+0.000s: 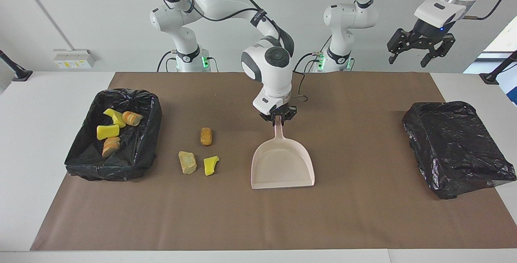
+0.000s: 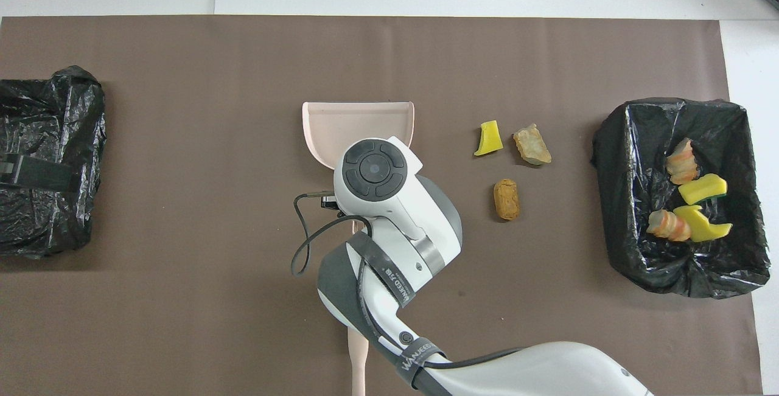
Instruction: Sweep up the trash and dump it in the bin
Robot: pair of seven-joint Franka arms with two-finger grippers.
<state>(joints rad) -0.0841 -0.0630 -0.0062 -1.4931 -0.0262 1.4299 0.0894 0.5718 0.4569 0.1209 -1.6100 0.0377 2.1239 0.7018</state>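
Note:
My right gripper holds the beige dustpan (image 2: 359, 122) level and low on the brown mat. The dustpan would lie flat if I opened now, so my right gripper should release it.
Three pieces of trash lie on the brown mat: an orange-brown oval (image 1: 206, 136) (image 2: 506, 199), a tan chunk (image 1: 187, 162) (image 2: 532, 145) and a yellow wedge (image 1: 211, 165) (image 2: 488, 138). Several more pieces (image 1: 108, 131) (image 2: 703, 189) lie in the black-lined bin (image 1: 121, 93) (image 2: 669, 104) at the right arm's end. My right gripper (image 1: 278, 118) is shut on the handle of the beige dustpan (image 1: 282, 166) (image 2: 359, 122). The pan sits low over the mat's middle, mouth away from the robots, apart from the loose trash. My left gripper (image 1: 420, 49) hangs open and high at the left arm's end, waiting.
A second black-bagged bin (image 1: 456, 146) (image 2: 48, 159) stands at the left arm's end. The brush handle (image 2: 358, 353) lies on the mat near the robots, partly under the right arm. The brown mat (image 1: 363, 214) covers the table's middle.

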